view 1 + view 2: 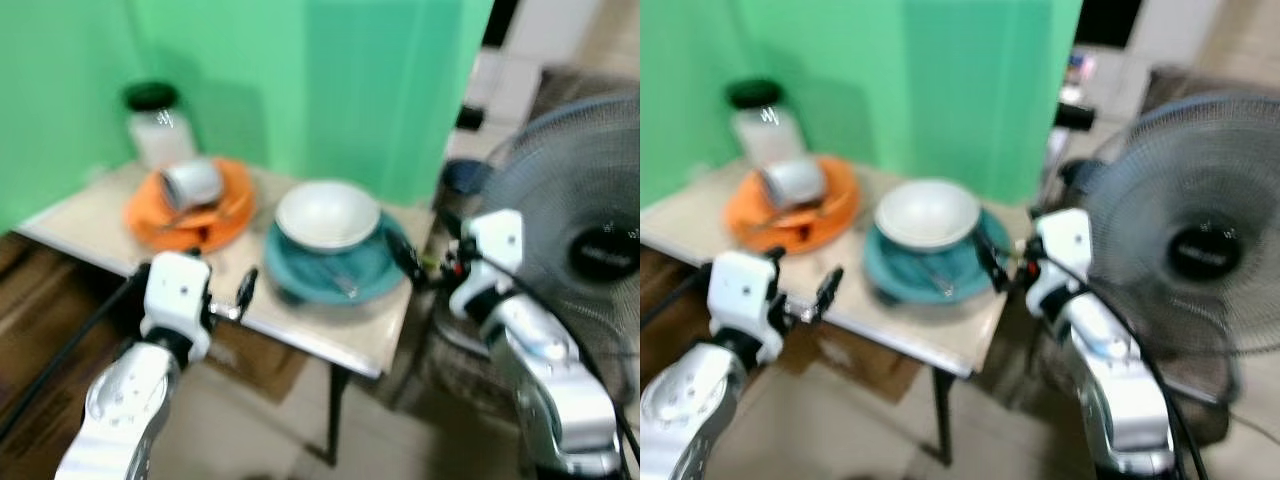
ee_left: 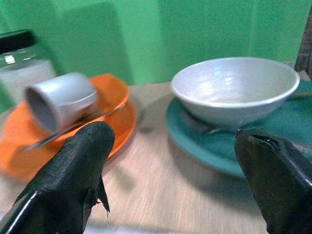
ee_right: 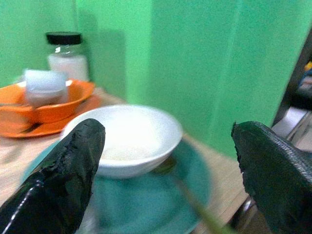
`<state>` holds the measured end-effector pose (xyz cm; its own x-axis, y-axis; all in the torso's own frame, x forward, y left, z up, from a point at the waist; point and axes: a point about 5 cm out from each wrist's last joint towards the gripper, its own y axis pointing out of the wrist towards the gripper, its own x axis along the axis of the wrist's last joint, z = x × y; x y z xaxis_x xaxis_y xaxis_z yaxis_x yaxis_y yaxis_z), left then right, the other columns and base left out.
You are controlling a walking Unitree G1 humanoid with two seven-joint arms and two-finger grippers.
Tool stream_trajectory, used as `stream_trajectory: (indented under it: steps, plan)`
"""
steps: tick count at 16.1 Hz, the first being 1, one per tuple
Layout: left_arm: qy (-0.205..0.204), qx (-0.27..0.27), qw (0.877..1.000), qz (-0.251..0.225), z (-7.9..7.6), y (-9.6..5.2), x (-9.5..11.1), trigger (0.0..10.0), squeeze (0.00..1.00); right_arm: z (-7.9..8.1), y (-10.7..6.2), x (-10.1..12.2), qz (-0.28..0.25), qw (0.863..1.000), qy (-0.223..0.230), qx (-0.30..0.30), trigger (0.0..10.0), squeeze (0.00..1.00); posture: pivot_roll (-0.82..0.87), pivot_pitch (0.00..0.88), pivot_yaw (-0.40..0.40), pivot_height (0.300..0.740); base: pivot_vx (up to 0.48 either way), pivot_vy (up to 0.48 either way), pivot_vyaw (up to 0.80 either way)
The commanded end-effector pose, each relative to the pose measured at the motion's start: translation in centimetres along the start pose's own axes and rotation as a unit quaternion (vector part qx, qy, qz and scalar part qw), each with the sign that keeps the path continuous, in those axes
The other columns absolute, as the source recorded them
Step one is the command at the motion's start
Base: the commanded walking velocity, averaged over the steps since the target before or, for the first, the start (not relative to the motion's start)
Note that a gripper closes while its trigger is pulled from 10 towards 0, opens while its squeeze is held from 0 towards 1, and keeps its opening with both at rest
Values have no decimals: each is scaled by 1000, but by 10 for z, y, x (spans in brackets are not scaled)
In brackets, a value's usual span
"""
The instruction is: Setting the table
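Note:
The white bowl (image 1: 326, 212) is too wide across for my fingers. My right gripper should grip it by its thin rim (image 1: 377, 211) next.
A white bowl (image 1: 326, 212) sits on a teal plate (image 1: 300, 272) with a utensil lying beside the bowl. To its left an orange plate (image 1: 150, 222) holds an orange bowl, a grey cup (image 1: 192, 183) tipped on its side, and a spoon (image 2: 73, 127). My left gripper (image 1: 243, 292) is open at the table's front edge, in front of the two plates. My right gripper (image 1: 408, 262) is open at the table's right edge, close to the teal plate's rim. Nothing is held in either.
A glass jar with a black lid (image 1: 158, 124) stands at the back left of the small beige table (image 1: 340, 335). A green screen (image 1: 350, 80) backs the table. A large floor fan (image 1: 585, 235) stands close on the right, beside my right arm.

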<state>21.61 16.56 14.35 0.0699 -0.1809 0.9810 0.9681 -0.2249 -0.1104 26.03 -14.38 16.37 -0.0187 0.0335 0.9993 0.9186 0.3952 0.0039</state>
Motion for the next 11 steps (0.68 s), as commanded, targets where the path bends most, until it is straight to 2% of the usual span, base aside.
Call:
stream_trajectory:
  steps: [1, 2, 4, 5, 7, 8, 9, 10, 11]
  plan:
    - [2, -7, 1000, -7, -4, 0, 3, 10000, 792, -4, 1, -1, 2, 1000, -3, 4, 10000, 1000, 72, 0, 7, 740, 337, 0, 0]
    - [4, -7, 1000, -7, -4, -1, 3, 10000, 788, -3, 2, 0, -1, 1000, -3, 9, 10000, 1000, 74, 0, 7, 740, 330, 0, 0]
    - [6, -18, 1000, -15, -3, -3, 6, 10000, 749, 2, 7, 4, -8, 998, 12, 63, 10000, 1000, 79, 0, 9, 740, 0, 0, 0]
    - [15, -44, 999, -12, -4, -3, 8, 10000, 667, 3, 11, 3, 15, 995, -1, 102, 10000, 1000, 79, 0, 9, 740, 0, 0, 0]
    - [24, -76, 997, -11, -1, -5, 9, 10000, 620, 3, 19, 2, 41, 992, -8, 119, 10000, 1000, 81, 0, 9, 740, 0, 0, 0]
    - [23, -117, 993, -15, 2, -7, 15, 10000, 478, -4, 37, 6, 44, 995, 34, 85, 10000, 1000, 83, 0, 2, 740, 0, 0, 0]
    - [21, -134, 991, -15, 2, -8, 18, 10000, 396, -3, 42, 9, 43, 994, 48, 84, 10000, 1000, 83, 0, 2, 740, 0, 0, 0]
    - [29, -165, 986, -10, -1, -9, 19, 10000, 8, 0, 48, 11, 44, 994, 59, 86, 10000, 1000, 86, 0, 1, 740, 0, 0, 0]
    - [36, -188, 981, -2, -2, -11, 19, 10000, 0, 2, 55, 11, 54, 994, 63, 75, 10000, 1000, 86, 0, 1, 740, 0, 0, 0]
